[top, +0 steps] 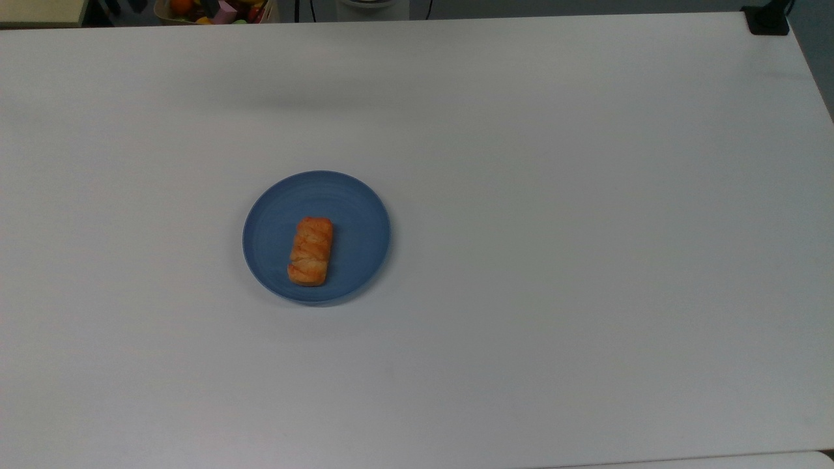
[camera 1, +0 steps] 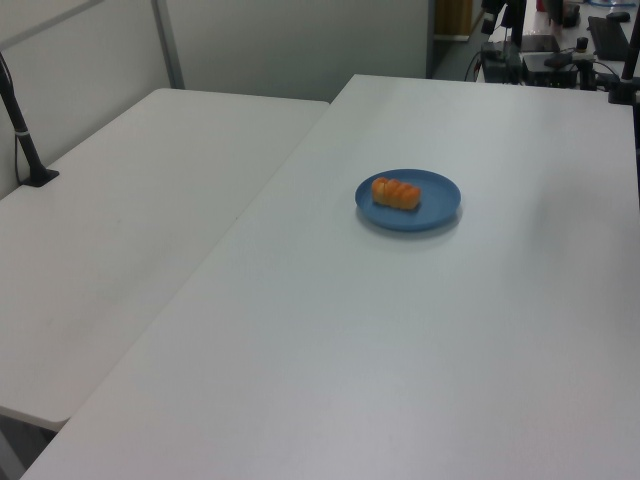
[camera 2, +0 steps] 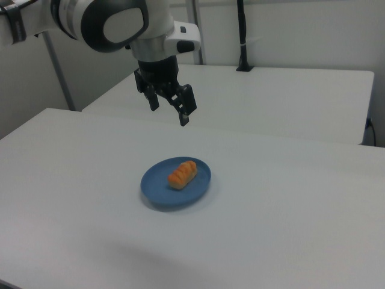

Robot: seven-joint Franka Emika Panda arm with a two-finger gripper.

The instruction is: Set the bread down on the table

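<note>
The gripper grabs the braided bread across its middle (camera 1: 396,194) next, to move it onto the table.
The bread (top: 311,251), a small braided golden-orange loaf, lies on a round blue plate (top: 355,225) left of centre on the white table (top: 554,260). The left view has the bread (camera 1: 396,192) on the plate (camera 1: 441,196) towards the far side of the table (camera 1: 350,350). In the right view my gripper (camera 2: 169,111) hangs open and empty in the air, above and nearer the camera than the bread (camera 2: 182,173) and the plate (camera 2: 155,187), well apart from both. The table (camera 2: 289,229) spreads all around the plate.
A second white table (camera 1: 130,200) adjoins this one, with a black post (camera 1: 25,130) clamped to it. A black clamp (top: 769,19) sits at the top view's top right corner. A box of coloured toys (top: 215,9) stands beyond the far edge.
</note>
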